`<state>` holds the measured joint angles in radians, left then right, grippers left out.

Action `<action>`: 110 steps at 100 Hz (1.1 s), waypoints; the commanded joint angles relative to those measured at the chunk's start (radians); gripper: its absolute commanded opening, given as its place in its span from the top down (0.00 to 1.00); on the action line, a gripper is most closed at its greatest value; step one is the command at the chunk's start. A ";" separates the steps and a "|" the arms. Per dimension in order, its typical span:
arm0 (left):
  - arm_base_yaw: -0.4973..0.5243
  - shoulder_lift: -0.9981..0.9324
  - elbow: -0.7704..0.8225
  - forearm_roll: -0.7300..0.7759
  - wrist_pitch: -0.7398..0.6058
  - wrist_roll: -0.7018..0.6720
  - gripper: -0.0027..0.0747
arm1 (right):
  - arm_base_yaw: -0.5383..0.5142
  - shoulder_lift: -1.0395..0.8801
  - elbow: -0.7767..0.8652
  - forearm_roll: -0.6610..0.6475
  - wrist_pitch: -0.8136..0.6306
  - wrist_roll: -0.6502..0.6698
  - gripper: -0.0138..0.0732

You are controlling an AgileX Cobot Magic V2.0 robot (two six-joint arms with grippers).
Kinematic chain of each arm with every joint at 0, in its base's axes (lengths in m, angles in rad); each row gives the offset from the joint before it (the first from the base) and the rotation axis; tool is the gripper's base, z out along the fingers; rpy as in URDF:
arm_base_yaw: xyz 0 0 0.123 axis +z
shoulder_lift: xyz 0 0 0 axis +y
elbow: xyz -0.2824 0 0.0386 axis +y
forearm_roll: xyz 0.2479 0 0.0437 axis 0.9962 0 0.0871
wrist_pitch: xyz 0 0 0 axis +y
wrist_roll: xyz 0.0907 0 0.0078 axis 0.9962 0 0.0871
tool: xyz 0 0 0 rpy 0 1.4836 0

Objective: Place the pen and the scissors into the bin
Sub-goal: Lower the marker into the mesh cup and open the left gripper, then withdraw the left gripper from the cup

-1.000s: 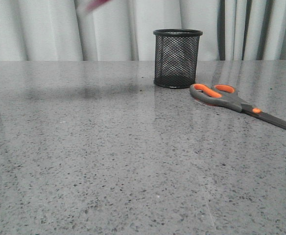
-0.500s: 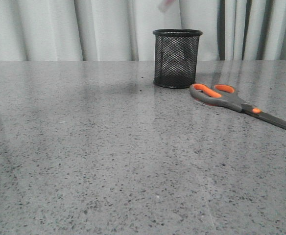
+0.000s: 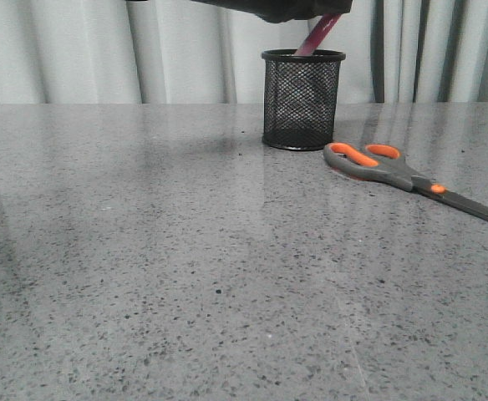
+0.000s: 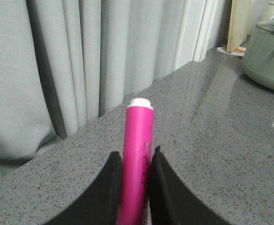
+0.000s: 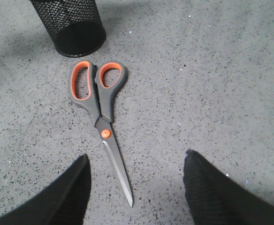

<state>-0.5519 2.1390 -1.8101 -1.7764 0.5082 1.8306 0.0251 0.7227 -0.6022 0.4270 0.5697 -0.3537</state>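
Note:
The pink pen's lower end [image 3: 305, 52] is inside the black mesh bin's rim [image 3: 282, 55] and the pen would rest in the bin, so it is time for my left gripper to open.
The magenta pen [image 3: 318, 37] leans over the black mesh bin [image 3: 302, 104] at the back of the table, its lower end at the rim. My left gripper [image 3: 327, 17] is shut on it just above the bin; in the left wrist view the pen [image 4: 138, 150] sticks out between the fingers, white end tip outward. The scissors [image 3: 390, 165], grey with orange-lined handles, lie flat to the right of the bin, handles toward it. In the right wrist view my open right gripper [image 5: 137, 161] hovers over the scissors [image 5: 99, 101], blade tip between the fingers, the bin [image 5: 76, 28] beyond.
Grey curtains [image 3: 77, 50] hang close behind the speckled stone table [image 3: 185, 251]. A pale green pot [image 4: 268, 51] and a wooden board [image 4: 239, 23] stand on the counter far off in the left wrist view.
The pen, a blur at the upper left a second ago, has travelled right and come down onto the bin with my left arm now in view. The scissors and bin have not moved.

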 commanded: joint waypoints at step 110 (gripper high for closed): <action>0.289 -0.647 0.116 0.911 0.149 -0.721 0.99 | -0.007 0.003 -0.035 0.138 -0.322 -0.013 0.39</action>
<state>-0.2862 1.6094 -1.7330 -0.8674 0.7106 1.1573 0.0251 0.7227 -0.6022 0.5391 0.3595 -0.3537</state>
